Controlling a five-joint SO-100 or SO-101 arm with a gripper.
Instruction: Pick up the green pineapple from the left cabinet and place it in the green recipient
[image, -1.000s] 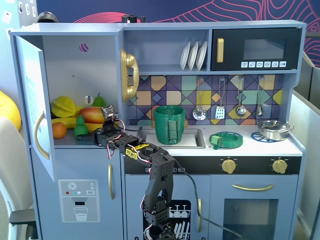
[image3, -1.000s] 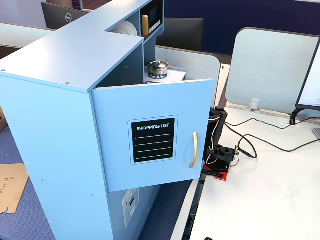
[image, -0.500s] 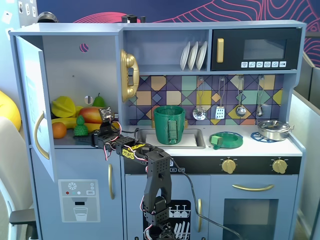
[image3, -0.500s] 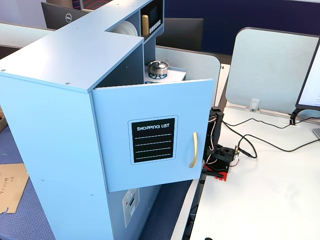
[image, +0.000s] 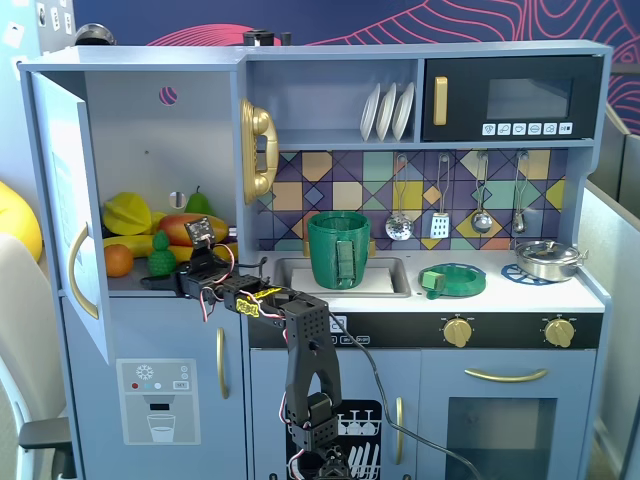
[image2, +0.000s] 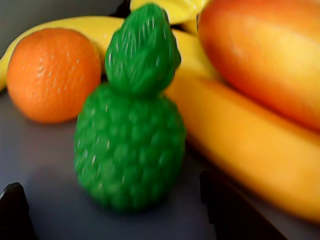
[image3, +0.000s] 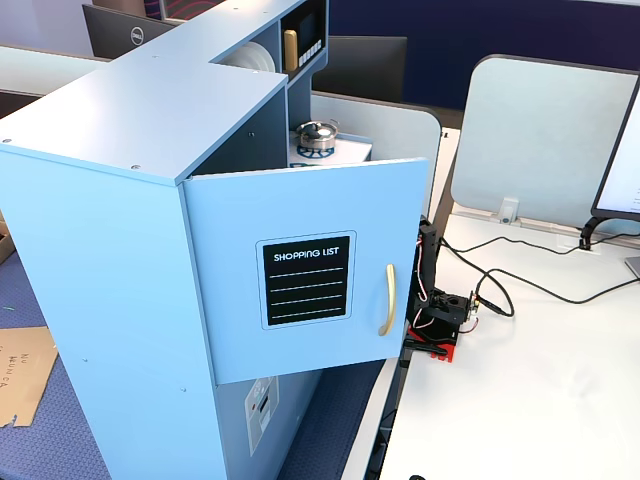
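Note:
The pineapple has its rounded body (image: 161, 263) for my gripper to grab it around next, so that I can place it in the green recipient (image: 338, 248).
The green pineapple (image: 162, 255) stands upright on the shelf of the left cabinet (image: 195, 150), whose door (image: 72, 200) is swung open. In the wrist view the pineapple (image2: 130, 145) fills the middle, just ahead of and between my two black fingertips (image2: 15, 205). My gripper (image: 165, 279) reaches into the cabinet from the right, open and empty; in the wrist view the gripper (image2: 112, 185) brackets the pineapple's base. The green recipient (image: 338, 248), a tall dark-green pot with a strap handle, stands in the sink. In the fixed view from the side the open door (image3: 310, 270) hides gripper and pineapple.
An orange (image2: 52, 75) sits left of the pineapple, bananas (image2: 245, 155) and a mango (image2: 265, 55) close on its right. A green pear (image: 198, 203) stands behind. A flat green dish (image: 455, 280) and a steel pot (image: 548, 258) are on the counter. The arm's base (image3: 440, 320) stands on a white desk.

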